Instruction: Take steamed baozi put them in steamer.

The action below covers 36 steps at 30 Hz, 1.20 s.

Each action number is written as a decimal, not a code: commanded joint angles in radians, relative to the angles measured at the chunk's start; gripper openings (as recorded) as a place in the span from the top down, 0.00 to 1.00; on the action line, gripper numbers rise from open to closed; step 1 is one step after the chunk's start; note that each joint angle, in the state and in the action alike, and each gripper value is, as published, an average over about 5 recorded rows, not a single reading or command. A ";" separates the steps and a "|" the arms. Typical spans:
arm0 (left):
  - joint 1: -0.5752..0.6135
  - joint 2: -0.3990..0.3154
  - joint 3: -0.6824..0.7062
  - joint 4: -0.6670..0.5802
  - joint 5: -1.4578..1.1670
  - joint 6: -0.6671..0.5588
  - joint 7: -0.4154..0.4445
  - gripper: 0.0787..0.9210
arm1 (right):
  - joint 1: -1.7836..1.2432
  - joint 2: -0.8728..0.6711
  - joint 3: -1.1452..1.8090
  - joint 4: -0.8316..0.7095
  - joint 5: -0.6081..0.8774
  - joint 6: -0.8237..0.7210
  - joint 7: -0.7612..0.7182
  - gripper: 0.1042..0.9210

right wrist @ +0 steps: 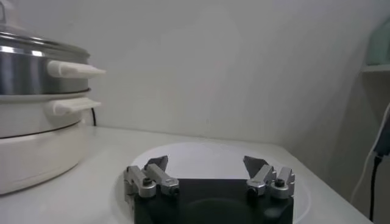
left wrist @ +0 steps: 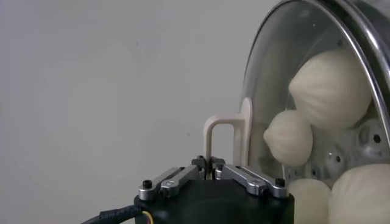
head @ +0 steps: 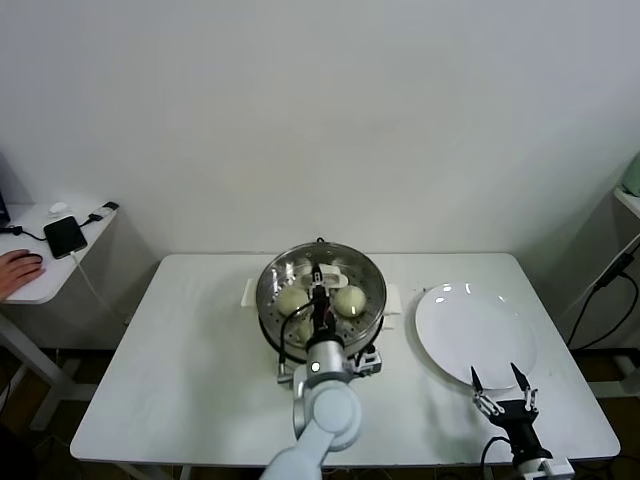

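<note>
The round glass lid [head: 352, 262] is on the steel steamer, with the lid's edge around the steamer's rim, so the left gripper needs to let go.
The steel steamer [head: 268, 300] stands at the table's middle back, with the round glass lid [left wrist: 274, 79] over it. Several cream-white baozi [head: 350, 298] lie inside on the perforated tray; the left wrist view shows them through the glass [left wrist: 332, 88]. My left gripper [left wrist: 211, 163] is shut on the lid's white handle [left wrist: 220, 131], above the pot's middle in the head view [head: 320, 292]. My right gripper [head: 500, 378] is open and empty at the front edge of the white plate [head: 475, 330]. The right wrist view shows the open right gripper [right wrist: 206, 163] and the steamer's side [right wrist: 30, 67].
The flat white plate [right wrist: 201, 152] lies bare to the right of the steamer. A side table at far left holds a black phone [head: 66, 236], and a person's hand [head: 15, 268] rests there. A cable hangs at the right edge [head: 610, 275].
</note>
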 commanded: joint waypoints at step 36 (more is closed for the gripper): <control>0.342 0.310 -0.650 -0.491 -1.675 -0.578 -0.352 0.12 | -0.002 -0.011 -0.028 0.047 0.019 0.068 0.027 0.12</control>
